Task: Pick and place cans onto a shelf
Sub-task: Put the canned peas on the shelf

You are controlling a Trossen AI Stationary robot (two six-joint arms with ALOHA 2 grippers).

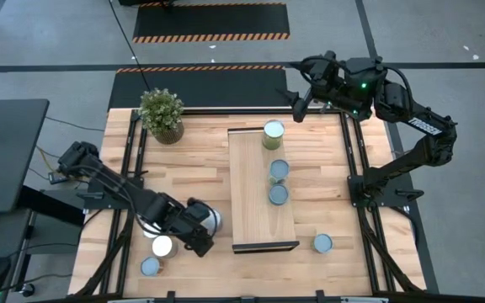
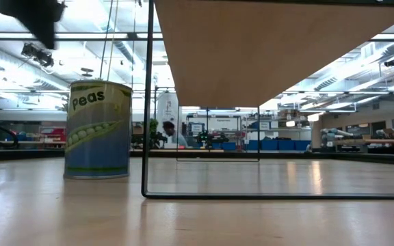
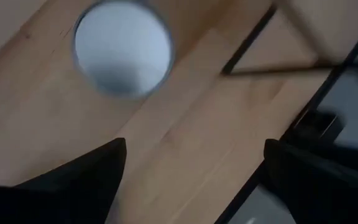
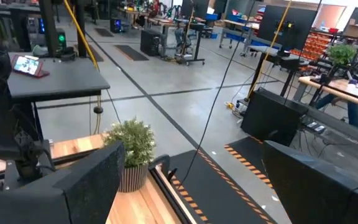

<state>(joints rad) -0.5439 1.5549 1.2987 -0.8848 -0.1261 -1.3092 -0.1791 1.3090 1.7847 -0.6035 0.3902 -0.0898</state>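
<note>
My left gripper is to grab the silvery can next, by its side just under the can's rim (image 1: pixel 212 228), and will then place the can on the shelf (image 1: pixel 263 189).
The shelf (image 1: pixel 263 189) is a raised light-wood plank in the middle of the table, with three cans (image 1: pixel 278 170) standing in a row on its right half. Loose cans stand on the tabletop: one (image 1: pixel 322 243) near the right front, three (image 1: pixel 162 246) near the left front, and one (image 1: pixel 212 220) beside the shelf's left front corner. My left gripper (image 1: pixel 202 239) hovers open above that corner. Its wrist view shows a pale can top (image 3: pixel 122 46) ahead of the open fingers (image 3: pixel 194 144). My right gripper (image 1: pixel 296 101) waits open, high over the far edge.
A potted plant (image 1: pixel 162 115) stands at the table's far left corner. In the low view a peas can (image 2: pixel 99 130) stands left of the shelf's thin black leg (image 2: pixel 146 102). A black side table (image 1: pixel 7 151) stands off the left edge.
</note>
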